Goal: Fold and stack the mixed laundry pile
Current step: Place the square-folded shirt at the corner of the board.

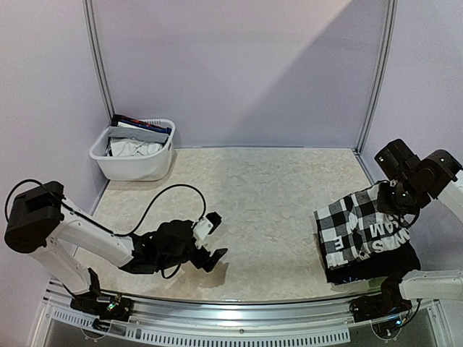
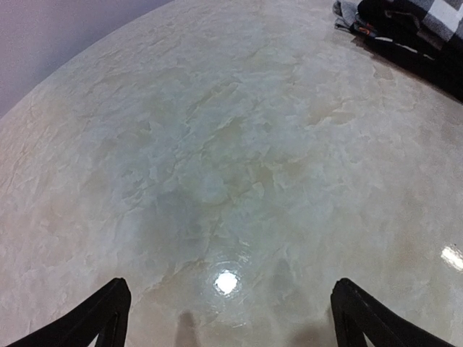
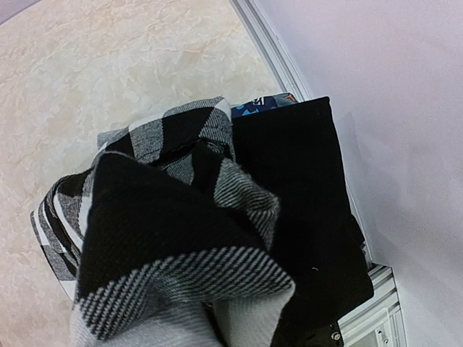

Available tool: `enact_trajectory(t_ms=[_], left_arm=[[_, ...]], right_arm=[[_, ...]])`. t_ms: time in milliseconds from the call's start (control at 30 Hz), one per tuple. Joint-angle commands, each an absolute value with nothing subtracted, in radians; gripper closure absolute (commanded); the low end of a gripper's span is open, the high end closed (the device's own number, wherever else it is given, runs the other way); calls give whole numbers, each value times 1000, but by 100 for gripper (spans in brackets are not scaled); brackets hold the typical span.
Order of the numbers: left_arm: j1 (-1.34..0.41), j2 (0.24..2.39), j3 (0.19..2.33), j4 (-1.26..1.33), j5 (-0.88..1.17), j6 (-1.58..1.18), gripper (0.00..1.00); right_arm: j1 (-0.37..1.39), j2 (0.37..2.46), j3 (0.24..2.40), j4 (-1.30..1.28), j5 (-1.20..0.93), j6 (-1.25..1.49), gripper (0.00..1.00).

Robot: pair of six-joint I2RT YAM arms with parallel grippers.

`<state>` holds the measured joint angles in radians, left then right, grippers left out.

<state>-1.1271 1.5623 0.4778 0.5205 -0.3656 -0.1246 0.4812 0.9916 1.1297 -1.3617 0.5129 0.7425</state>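
Observation:
The shirt's raised corner hangs above the black piece (image 3: 304,188), where the rest of the shirt is already spread, and would land there, so it is time to open my right gripper.
The black-and-white checkered shirt (image 1: 347,224) with white letters (image 1: 388,233) lies on a black piece at the table's right edge. My right gripper (image 1: 394,194) is at the shirt's far right corner, which rises bunched up to it. In the right wrist view the checkered shirt (image 3: 159,217) covers the fingers, with the black piece (image 3: 304,188) and a blue edge (image 3: 264,103) under it. My left gripper (image 1: 217,237) is open and empty, low over bare table near the front; its fingertips (image 2: 116,293) stand wide apart. The shirt (image 2: 434,14) shows far off in the left wrist view.
A white plastic basket (image 1: 137,168) holding white, grey and blue garments (image 1: 137,141) stands at the back left corner. The marbled table (image 1: 260,195) is closed in by pale walls and metal posts (image 1: 372,79). A metal rail (image 1: 239,303) runs along the front edge.

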Motion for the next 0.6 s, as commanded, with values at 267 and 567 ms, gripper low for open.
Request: enact_trajectory(t_ms=[267, 567], left_arm=[[-1110, 1572, 480, 546, -365, -126, 2], [-1109, 1570, 474, 551, -364, -126, 2]], right_arm=[[471, 949, 1120, -1666, 541, 744, 75], [461, 943, 1128, -1666, 561, 755, 45]])
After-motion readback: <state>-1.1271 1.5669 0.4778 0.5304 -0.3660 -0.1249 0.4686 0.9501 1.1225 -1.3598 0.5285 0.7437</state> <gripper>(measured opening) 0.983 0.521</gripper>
